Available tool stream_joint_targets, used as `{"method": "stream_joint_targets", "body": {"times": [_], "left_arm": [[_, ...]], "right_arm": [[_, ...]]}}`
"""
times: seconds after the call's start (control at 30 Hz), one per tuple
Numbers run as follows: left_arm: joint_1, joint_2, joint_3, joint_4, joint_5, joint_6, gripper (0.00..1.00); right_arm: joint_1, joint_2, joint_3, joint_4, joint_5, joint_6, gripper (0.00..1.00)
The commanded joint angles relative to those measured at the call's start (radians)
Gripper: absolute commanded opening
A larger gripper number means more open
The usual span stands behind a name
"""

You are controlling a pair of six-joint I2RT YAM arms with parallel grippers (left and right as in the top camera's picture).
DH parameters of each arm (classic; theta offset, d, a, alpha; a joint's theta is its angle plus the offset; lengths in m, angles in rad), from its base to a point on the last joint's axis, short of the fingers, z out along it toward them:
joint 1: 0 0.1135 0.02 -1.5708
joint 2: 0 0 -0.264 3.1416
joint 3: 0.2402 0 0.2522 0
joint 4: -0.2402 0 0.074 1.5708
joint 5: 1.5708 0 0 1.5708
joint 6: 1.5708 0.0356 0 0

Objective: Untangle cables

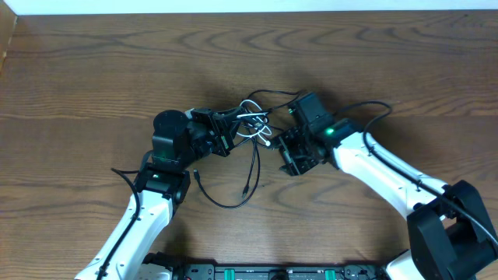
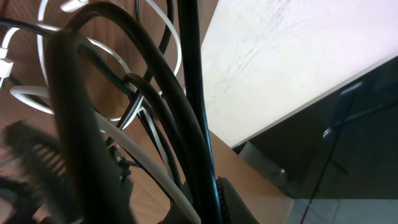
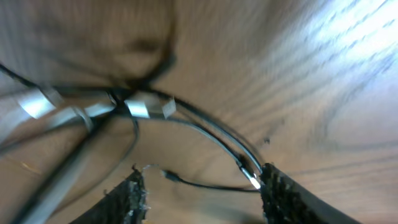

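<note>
My right gripper needs to grab the white cable next, on the side of the knot opposite my left gripper, to pull the tangled cables apart.
The cables [image 1: 253, 124] form a tangled knot of white loops and black strands at mid-table. My left gripper [image 1: 226, 131] is shut on the knot's left side; in the left wrist view [image 2: 208, 202] a black cable [image 2: 189, 74] and a white cable [image 2: 163, 183] run down between its jaws. One black cable [image 1: 254, 167] trails toward the front and curls left. My right gripper [image 1: 289, 155] is just right of the knot and open. In the right wrist view [image 3: 202, 193], a thin black cable [image 3: 211, 134] with a small plug [image 3: 169, 176] lies on the wood between the spread fingers [image 3: 127, 199], ungripped.
The wooden table [image 1: 93, 70] stretches around both arms. A pale wall edge [image 1: 233, 6] runs along the back. The right arm's own thick black cable [image 1: 373, 109] arcs behind its wrist.
</note>
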Motion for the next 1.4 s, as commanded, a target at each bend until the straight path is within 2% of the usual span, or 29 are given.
{"method": "stream_joint_targets", "body": {"times": [0.0,0.17,0.4,0.5,0.67,0.8,1.03,1.23,1.37], "left_arm": [[0.004,-0.007,0.011,0.003,0.014,-0.064,0.07],[0.004,-0.007,0.011,0.003,0.022,-0.064,0.07],[0.004,-0.007,0.011,0.003,0.025,-0.064,0.08],[0.004,-0.007,0.011,0.003,0.027,-0.064,0.08],[0.004,-0.007,0.011,0.003,0.067,-0.064,0.07],[0.004,-0.007,0.011,0.003,0.077,-0.063,0.08],[0.004,-0.007,0.011,0.003,0.100,-0.062,0.08],[0.004,-0.008,0.011,0.004,0.109,-0.063,0.07],[0.004,-0.007,0.011,0.004,0.147,-0.064,0.07]], "right_arm": [[-0.046,-0.003,0.002,0.011,0.065,0.048,0.60],[-0.070,-0.003,0.002,0.121,0.058,0.048,0.66],[-0.027,-0.002,0.002,0.271,0.061,0.048,0.67],[-0.008,-0.002,0.002,0.275,0.061,0.084,0.67],[0.030,0.016,0.002,0.296,0.095,0.221,0.68],[0.037,0.038,0.002,0.358,0.141,0.254,0.68],[0.032,0.039,0.002,0.362,0.221,0.297,0.68],[0.031,0.039,0.002,0.362,0.228,0.378,0.70],[0.031,0.058,0.002,0.394,0.237,0.384,0.71]]}}
